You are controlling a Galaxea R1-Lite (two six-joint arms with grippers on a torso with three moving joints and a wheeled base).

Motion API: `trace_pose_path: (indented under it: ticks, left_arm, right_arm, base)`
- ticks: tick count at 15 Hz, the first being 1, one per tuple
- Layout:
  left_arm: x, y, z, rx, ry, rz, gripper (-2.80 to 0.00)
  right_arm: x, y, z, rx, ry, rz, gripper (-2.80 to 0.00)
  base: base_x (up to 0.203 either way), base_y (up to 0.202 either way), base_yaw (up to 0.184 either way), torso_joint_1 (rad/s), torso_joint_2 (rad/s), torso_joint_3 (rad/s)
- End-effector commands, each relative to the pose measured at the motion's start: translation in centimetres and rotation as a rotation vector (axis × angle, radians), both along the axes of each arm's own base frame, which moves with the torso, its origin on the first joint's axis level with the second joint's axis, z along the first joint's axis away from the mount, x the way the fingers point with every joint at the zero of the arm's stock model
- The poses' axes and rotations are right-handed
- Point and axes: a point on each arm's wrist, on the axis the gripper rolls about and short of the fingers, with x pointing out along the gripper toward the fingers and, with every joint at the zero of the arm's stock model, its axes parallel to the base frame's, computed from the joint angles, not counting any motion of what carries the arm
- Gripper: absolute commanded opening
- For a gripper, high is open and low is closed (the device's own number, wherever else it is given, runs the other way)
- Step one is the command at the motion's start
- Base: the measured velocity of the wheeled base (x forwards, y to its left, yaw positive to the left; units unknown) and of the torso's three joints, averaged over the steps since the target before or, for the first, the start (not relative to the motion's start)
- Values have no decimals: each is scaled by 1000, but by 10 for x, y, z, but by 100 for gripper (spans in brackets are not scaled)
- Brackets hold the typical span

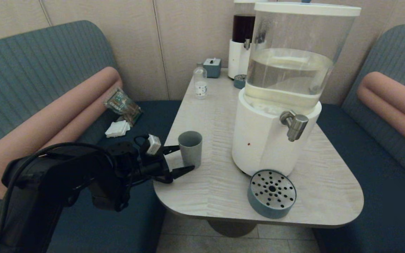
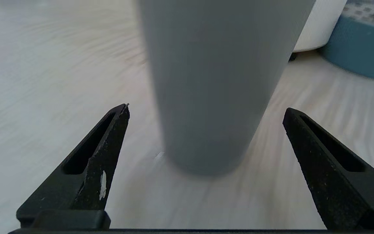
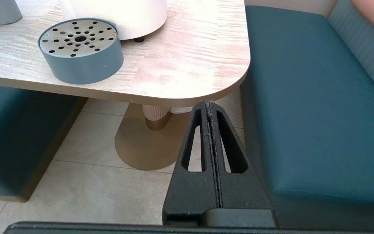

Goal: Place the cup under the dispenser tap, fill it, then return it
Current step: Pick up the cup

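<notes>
My left gripper should move further toward the cup before it closes, because only my fingertips reach alongside the cup so far and going further will put more of the fingers around it.
The grey-blue cup [image 1: 190, 147] stands upright on the table's left side, left of the big white dispenser [image 1: 258, 140]. My left gripper [image 1: 183, 160] is open at the cup's near-left side, one finger on each side of it without touching. In the left wrist view the cup [image 2: 216, 81] rises just beyond the two spread fingertips of that gripper [image 2: 206, 109]. The brushed-steel dispenser tap [image 1: 295, 125] juts from the white base, high above the table. My right gripper [image 3: 209, 104] is shut and empty, parked low off the table's near right corner, out of the head view.
A round grey-blue drip tray [image 1: 271, 193] with a perforated metal top lies near the table's front edge, in front of the dispenser. A small clear bottle [image 1: 200, 84], a small box [image 1: 212, 66] and the narrow dark-liquid dispenser [image 1: 241, 38] stand at the back. Benches flank the table [image 1: 329, 182].
</notes>
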Motion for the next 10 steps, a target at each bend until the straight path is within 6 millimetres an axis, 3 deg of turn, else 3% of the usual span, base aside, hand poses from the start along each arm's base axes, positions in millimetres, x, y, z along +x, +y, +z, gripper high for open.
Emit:
trace_pose_path:
  ticks: [1, 8, 10]
  left_arm:
    - [1, -11, 5, -8, -25, -14, 0]
    - [6, -22, 3, -22, -36, 32, 0]
    - [9, -24, 7, -28, -57, 44, -280]
  right_arm:
    - [0, 0, 0, -1, 1, 0, -280]
    - [0, 0, 0, -1, 1, 0, -280]
    - [0, 0, 0, -1, 1, 0, -280]
  base:
    - [0, 0, 0, 0, 0, 0]
    - [0, 0, 0, 0, 0, 0]
    - [0, 0, 0, 0, 0, 0]
